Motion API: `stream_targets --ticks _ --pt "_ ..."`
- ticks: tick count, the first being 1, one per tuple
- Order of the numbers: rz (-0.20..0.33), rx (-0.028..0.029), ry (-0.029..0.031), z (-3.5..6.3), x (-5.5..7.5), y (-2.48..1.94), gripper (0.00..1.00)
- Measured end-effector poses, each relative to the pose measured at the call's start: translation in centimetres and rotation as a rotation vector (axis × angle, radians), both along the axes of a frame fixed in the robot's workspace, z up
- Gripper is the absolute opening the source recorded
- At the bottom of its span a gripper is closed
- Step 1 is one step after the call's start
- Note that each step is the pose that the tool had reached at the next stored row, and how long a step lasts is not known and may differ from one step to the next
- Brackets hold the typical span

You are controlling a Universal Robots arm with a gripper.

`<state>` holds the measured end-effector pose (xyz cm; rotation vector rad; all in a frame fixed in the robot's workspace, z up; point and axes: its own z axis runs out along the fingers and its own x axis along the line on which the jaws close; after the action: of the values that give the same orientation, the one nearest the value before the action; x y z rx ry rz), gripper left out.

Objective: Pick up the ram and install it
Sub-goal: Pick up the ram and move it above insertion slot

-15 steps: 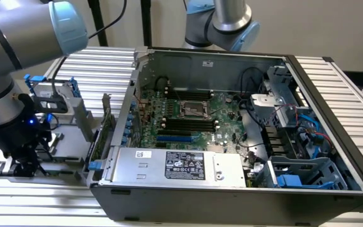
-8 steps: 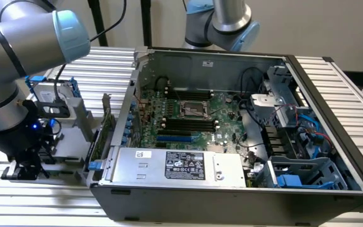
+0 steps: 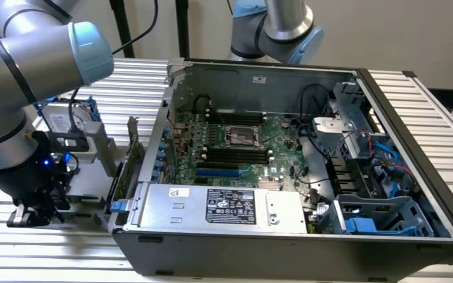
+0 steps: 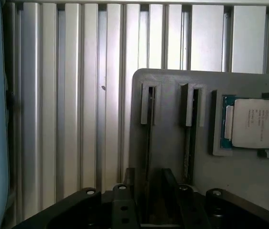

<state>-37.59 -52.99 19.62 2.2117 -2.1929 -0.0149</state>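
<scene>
My gripper needs to pick up the ram stick next, and it should hold the stick by its bare part beyond that block (image 4: 147, 183), because a grey holder block (image 4: 150, 103) holds the tip of the ram stick.
In the wrist view a grey holder tray (image 4: 167, 143) has two narrow slots. A thin ram stick (image 4: 148, 143) stands edge-on in one of them, and a second thin stick (image 4: 190, 143) stands in the other. My gripper (image 4: 149, 191) is low over the tray, open, with one black finger (image 4: 128, 183) on each side of the first ram stick. I cannot tell whether the fingers touch it. In the exterior view my gripper (image 3: 31, 215) hangs close to the table, at the exterior view's left of the open computer case (image 3: 289, 247). The motherboard's black ram slots (image 3: 235, 156) lie inside the case.
A square silver processor chip (image 4: 251, 123) sits in the tray beside the sticks. A silver hard drive with blue rails (image 3: 77, 121) stands behind my arm. The case holds a power supply (image 3: 226, 206), a processor socket (image 3: 242, 137) and cables. A second arm (image 3: 282, 29) stands behind the case.
</scene>
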Motion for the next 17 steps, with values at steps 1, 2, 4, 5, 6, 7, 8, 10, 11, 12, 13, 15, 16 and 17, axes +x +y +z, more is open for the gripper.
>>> stream_targets --ticks 1,2,4,5,6,7,8,10,11,12,13,15,16,17 --pt "0.0 -0.0001 0.0001 -0.04 -0.04 0.0 0.4" --pt "0.0 0.0001 -0.0001 -0.09 -0.06 0.0 0.33" --pt "0.0 0.0 0.0 -0.19 -0.1 0.0 0.33" --pt "0.0 0.0 -0.0001 -0.24 -0.12 0.0 0.33" --pt "0.0 -0.0001 0.0 -0.27 -0.13 0.0 0.33" --pt "0.0 -0.0002 0.0002 -0.28 -0.13 -0.01 0.31" --pt "0.0 -0.0003 0.0002 -0.28 -0.14 0.0 0.24" --pt "0.0 -0.0002 0.0001 -0.29 -0.13 0.0 0.24" --pt "0.0 0.0 0.0 -0.3 -0.13 0.0 0.18" --pt "0.0 -0.0001 0.0001 -0.3 -0.13 0.0 0.15" --pt "0.0 -0.0001 0.0 -0.3 -0.13 0.0 0.15" --pt "0.0 0.0 0.0 -0.3 -0.13 0.0 0.14" --pt "0.0 0.0 0.0 -0.3 -0.13 0.0 0.14" --pt "0.0 0.0002 0.0 -0.29 -0.13 0.0 0.14"
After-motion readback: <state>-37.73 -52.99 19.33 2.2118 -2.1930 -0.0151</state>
